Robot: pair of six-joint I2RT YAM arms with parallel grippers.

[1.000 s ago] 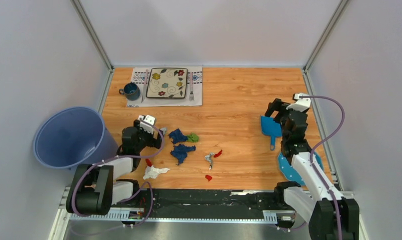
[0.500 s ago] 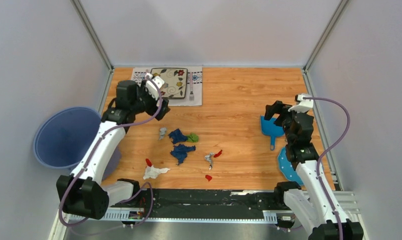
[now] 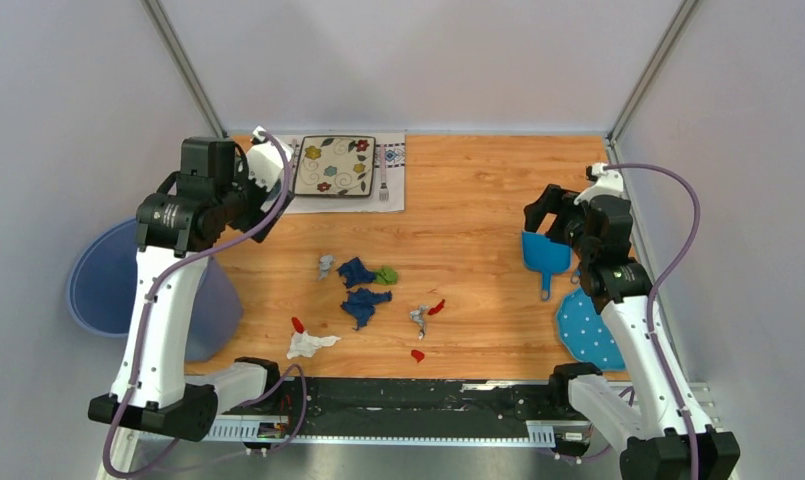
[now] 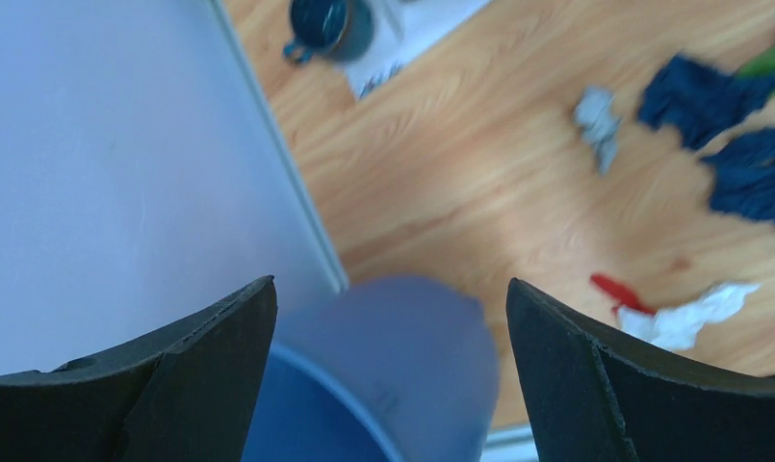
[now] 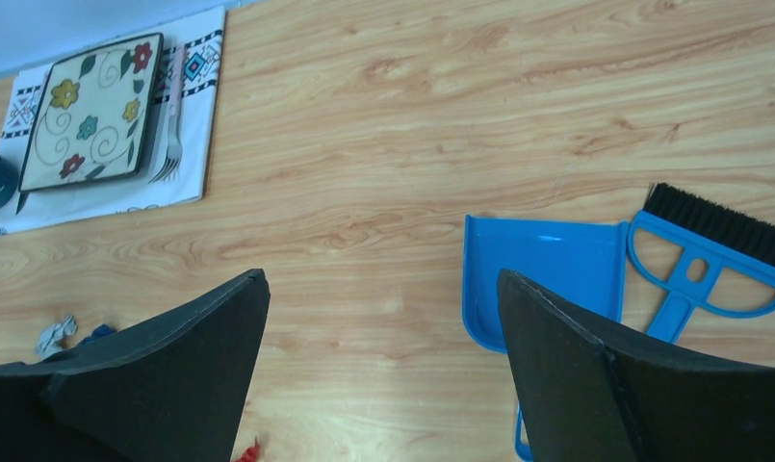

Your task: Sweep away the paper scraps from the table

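The blue bin should be handed over to my right gripper, so the rest of it has to stay free. My left gripper should grab the bin by its near rim, the one facing the table.
The paper scraps lie from the left to the middle of the near half of the table: two dark blue, one green, one grey, one silver-grey, three red and one white. The left wrist view shows the grey, dark blue, red and white ones. My left gripper is open and empty, raised high over the table's left edge. My right gripper is open and empty, above the table left of a blue dustpan.
A blue bin stands off the table's left edge. A blue brush lies beside the dustpan. A blue polka-dot cloth lies near right. A placemat at the back holds a plate, fork and mug.
My left arm has risen from low beside the grey scrap and swung back and left, toward the bin. My right arm has lifted a little, uncovering more of the polka-dot cloth.
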